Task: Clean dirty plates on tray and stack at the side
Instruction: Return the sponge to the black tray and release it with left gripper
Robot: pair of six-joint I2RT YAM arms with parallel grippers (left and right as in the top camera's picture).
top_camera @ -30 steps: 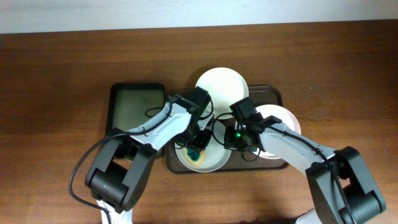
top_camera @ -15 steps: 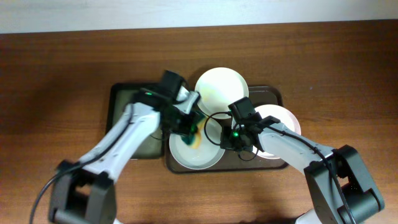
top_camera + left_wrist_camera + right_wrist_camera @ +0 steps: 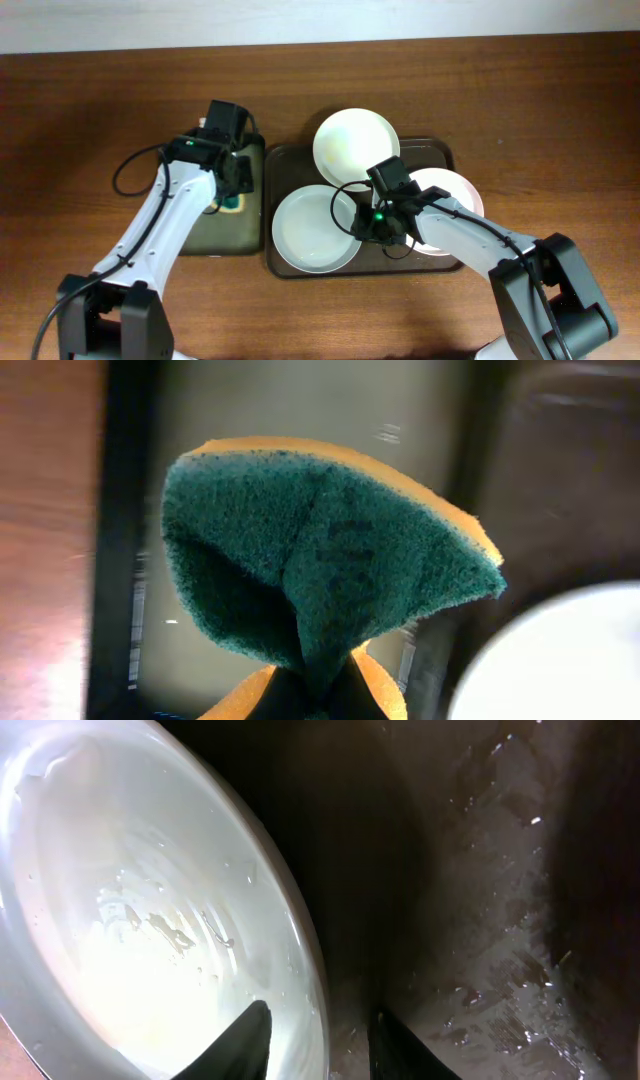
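I will next use my right gripper to grab the front plate by its rim away from the sponge (image 3: 232, 204), so the plate's bottom stays free to stack at the side.
Three white plates lie on the dark-brown tray (image 3: 440, 152): a front-left plate (image 3: 310, 232), a back plate (image 3: 356, 148) and a right plate (image 3: 455, 185) partly under my right arm. My right gripper (image 3: 362, 222) (image 3: 320, 1020) stands open astride the front-left plate's (image 3: 140, 910) wet rim, with one finger over the plate and the other over the tray (image 3: 480, 900). My left gripper (image 3: 232, 185) (image 3: 320, 702) is shut on a folded green-and-yellow sponge (image 3: 320, 550) (image 3: 232, 204). It hangs over the narrower dark tray (image 3: 205, 235), left of the plates.
The narrow dark tray (image 3: 250, 400) lies against the brown tray's left side. Bare wood tabletop (image 3: 90, 120) surrounds both trays. Water droplets cover the brown tray's floor near my right fingers.
My left arm has swung left with the sponge, off the front-left plate and over the narrow tray. My right jaws have parted at that plate's rim.
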